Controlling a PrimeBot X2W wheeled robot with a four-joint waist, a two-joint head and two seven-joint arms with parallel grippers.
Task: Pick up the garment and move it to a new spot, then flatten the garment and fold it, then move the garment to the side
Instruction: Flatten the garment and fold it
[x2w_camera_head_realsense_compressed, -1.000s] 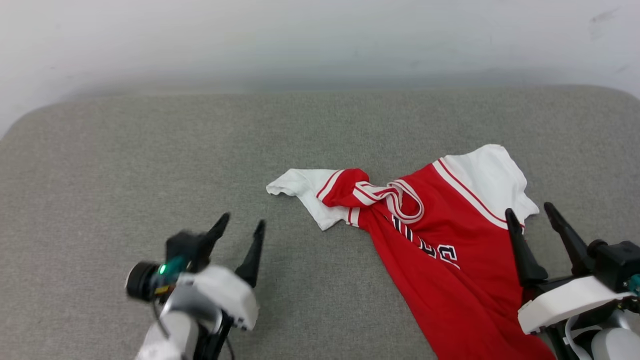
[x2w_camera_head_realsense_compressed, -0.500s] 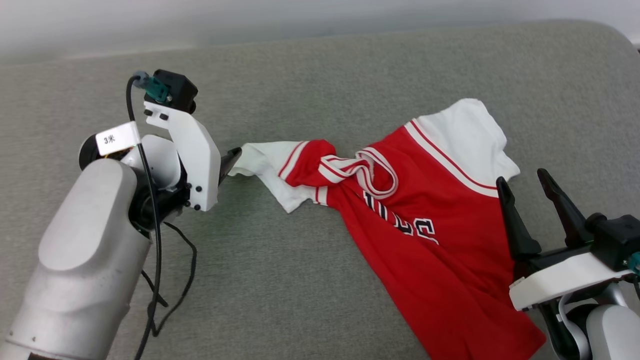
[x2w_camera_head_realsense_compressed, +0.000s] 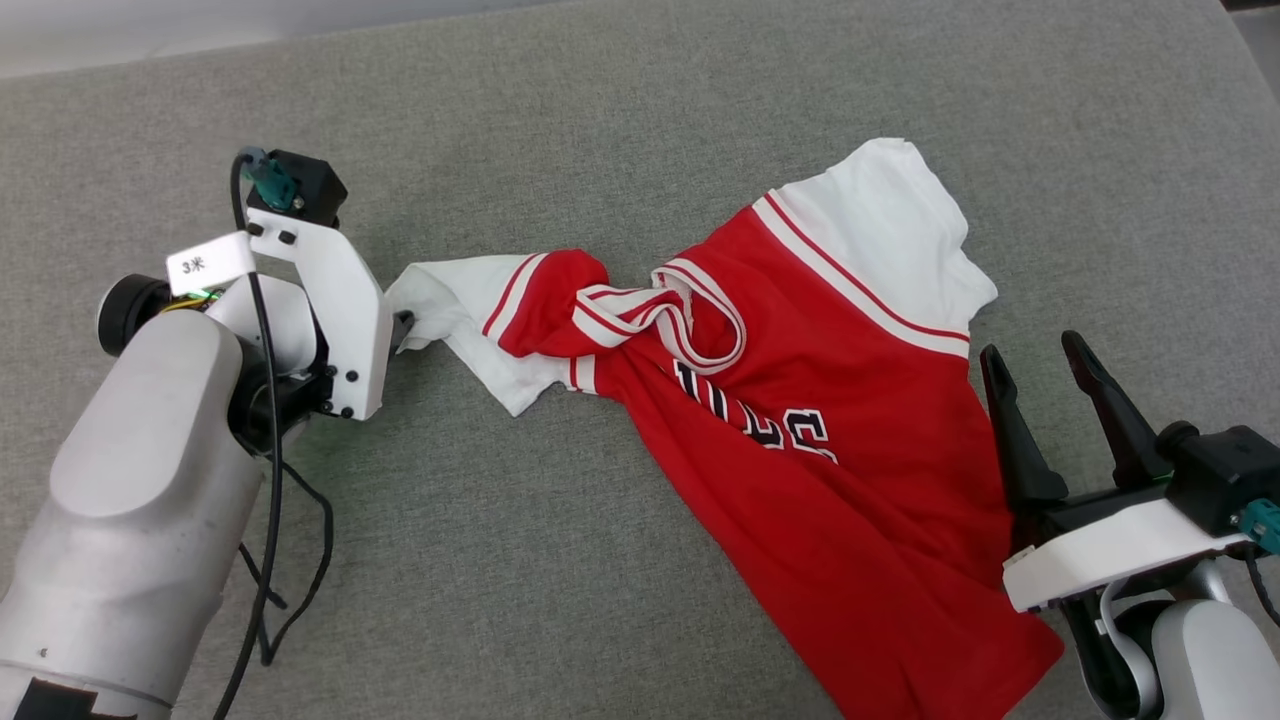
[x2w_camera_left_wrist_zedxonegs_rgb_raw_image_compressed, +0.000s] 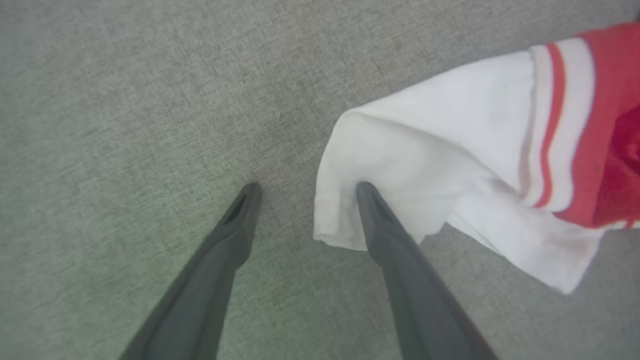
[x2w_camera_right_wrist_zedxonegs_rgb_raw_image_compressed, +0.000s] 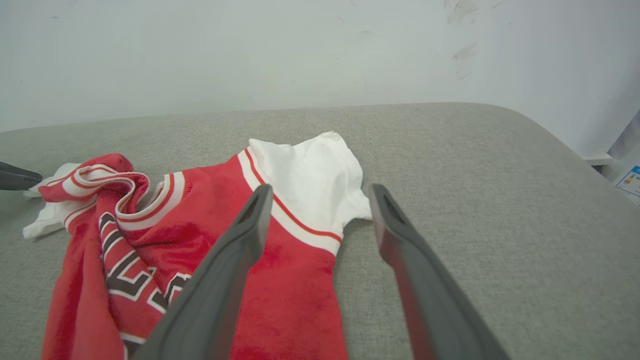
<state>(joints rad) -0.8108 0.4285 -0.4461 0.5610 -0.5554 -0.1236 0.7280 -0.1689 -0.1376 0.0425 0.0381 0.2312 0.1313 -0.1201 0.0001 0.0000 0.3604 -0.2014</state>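
Note:
The robot's left gripper should grab the garment by that white sleeve tip (x2w_camera_head_realsense_compressed: 414, 322) next, because the sleeve tip sticks out as a narrow loose fold while the garment's collar (x2w_camera_head_realsense_compressed: 672, 314) lies twisted.
The garment (x2w_camera_head_realsense_compressed: 850, 450), a red jersey with white sleeves and black lettering, lies crumpled and twisted at the collar on the grey padded surface (x2w_camera_head_realsense_compressed: 600, 120). My left gripper (x2w_camera_head_realsense_compressed: 403, 333) is at the tip of the garment's left white sleeve, largely hidden behind its wrist mount. In the left wrist view the left gripper (x2w_camera_left_wrist_zedxonegs_rgb_raw_image_compressed: 307, 192) is open: one fingertip rests on the edge of the white sleeve (x2w_camera_left_wrist_zedxonegs_rgb_raw_image_compressed: 425, 135), the other on bare grey cloth. My right gripper (x2w_camera_head_realsense_compressed: 1032, 348) stands open beside the garment's right edge, just below the other sleeve (x2w_camera_right_wrist_zedxonegs_rgb_raw_image_compressed: 310, 175), holding nothing (x2w_camera_right_wrist_zedxonegs_rgb_raw_image_compressed: 321, 190).
A black cable (x2w_camera_head_realsense_compressed: 270, 560) hangs from my left forearm over the surface. A pale wall (x2w_camera_right_wrist_zedxonegs_rgb_raw_image_compressed: 250, 50) backs the surface, whose rounded right corner (x2w_camera_right_wrist_zedxonegs_rgb_raw_image_compressed: 550, 135) drops off. Bare grey cloth lies between my arms and to the garment's left.
My left arm has swung up from the lower left and reached the left sleeve's tip. The head camera has tilted down, shifting the picture. The right gripper has shifted a little and come lower.

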